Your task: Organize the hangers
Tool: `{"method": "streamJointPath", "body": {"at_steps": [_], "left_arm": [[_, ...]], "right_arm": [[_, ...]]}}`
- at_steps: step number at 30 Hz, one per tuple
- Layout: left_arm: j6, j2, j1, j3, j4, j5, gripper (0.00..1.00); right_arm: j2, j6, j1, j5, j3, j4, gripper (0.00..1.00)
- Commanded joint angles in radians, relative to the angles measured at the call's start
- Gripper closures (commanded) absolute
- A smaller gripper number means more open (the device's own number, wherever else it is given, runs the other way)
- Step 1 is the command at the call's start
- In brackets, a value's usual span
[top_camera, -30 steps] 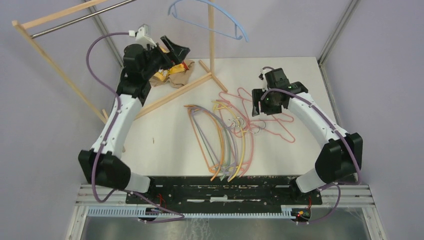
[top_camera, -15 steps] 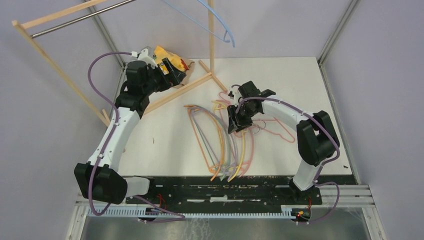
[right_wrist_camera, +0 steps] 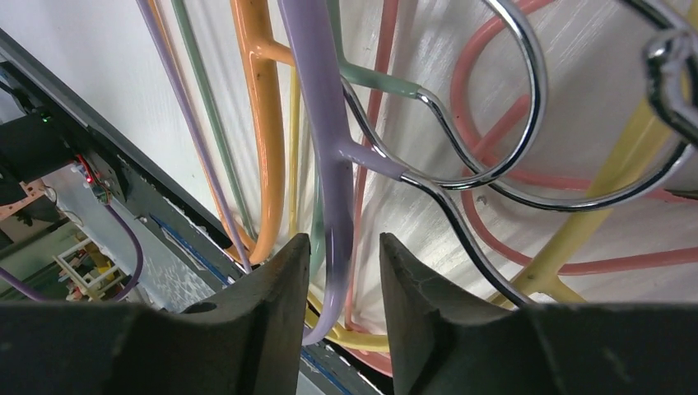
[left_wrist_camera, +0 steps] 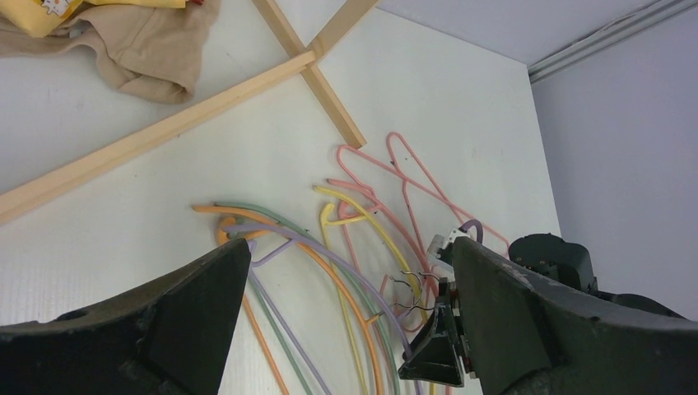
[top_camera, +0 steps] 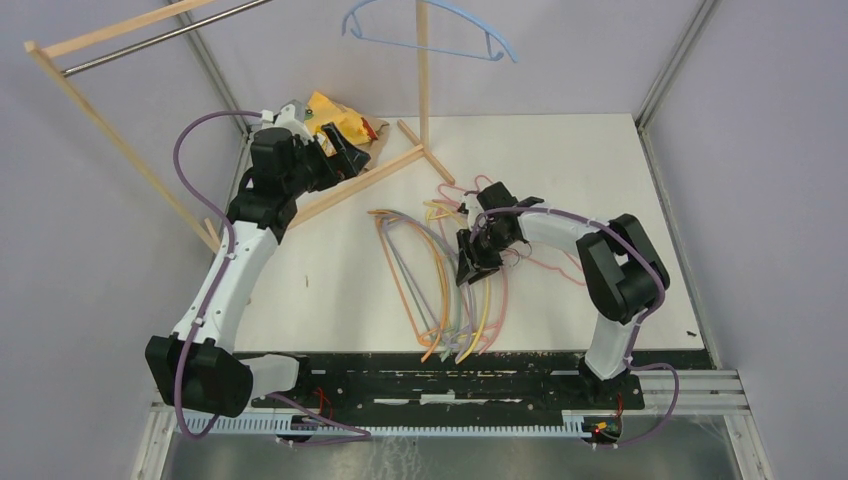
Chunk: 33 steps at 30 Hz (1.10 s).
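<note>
The purple hanger would stay on the pile if my right gripper lifted now: its fingers are apart, with a gap beside the hanger.
A pile of hangers point(top_camera: 440, 280) in orange, purple, green, yellow and pink lies on the white table. A blue hanger point(top_camera: 430, 28) hangs at the top by the rack's upright post. My right gripper point(top_camera: 468, 265) is low over the pile. In the right wrist view its fingers point(right_wrist_camera: 280, 313) stand on either side of the purple hanger point(right_wrist_camera: 317, 99), with a gap left, not clamped. My left gripper point(top_camera: 345, 150) is open and empty near the yellow cloth. In the left wrist view the left gripper point(left_wrist_camera: 347, 247) looks down on the pile.
The wooden-framed rack has its base bars point(top_camera: 360, 185) on the table and its metal rail point(top_camera: 150, 38) at the upper left. A yellow cloth point(top_camera: 335, 112) on a beige cloth point(left_wrist_camera: 148, 58) lies at the back left. Pink hangers point(top_camera: 550, 255) spread right of the pile.
My right gripper has swung left and down onto the hanger pile, straddling the purple hanger. My left gripper has dropped away from the rack. The blue hanger has swung on the rack.
</note>
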<state>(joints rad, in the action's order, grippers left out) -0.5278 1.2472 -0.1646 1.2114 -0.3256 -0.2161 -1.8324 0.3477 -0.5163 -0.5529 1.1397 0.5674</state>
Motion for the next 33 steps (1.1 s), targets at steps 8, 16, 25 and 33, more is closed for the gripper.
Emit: {"method": "streamJointPath", "body": {"at_steps": [8, 16, 25, 33], "left_arm": [[0.015, -0.04, 0.003, 0.021, -0.022, -0.019, 0.01], [-0.011, -0.061, 0.002, -0.014, -0.006, -0.063, 0.0], [-0.07, -0.073, -0.047, -0.012, 0.01, -0.11, 0.03], [-0.135, -0.091, -0.226, -0.023, 0.036, -0.012, 0.04]], "right_arm": [[0.131, -0.011, -0.005, 0.043, 0.016, 0.046, 0.85], [0.276, 0.005, -0.005, 0.122, 0.144, 0.159, 0.99], [0.22, 0.052, -0.005, 0.335, 0.345, 0.164, 0.99], [0.094, 0.078, -0.02, 0.395, 0.558, 0.167, 0.99]]}}
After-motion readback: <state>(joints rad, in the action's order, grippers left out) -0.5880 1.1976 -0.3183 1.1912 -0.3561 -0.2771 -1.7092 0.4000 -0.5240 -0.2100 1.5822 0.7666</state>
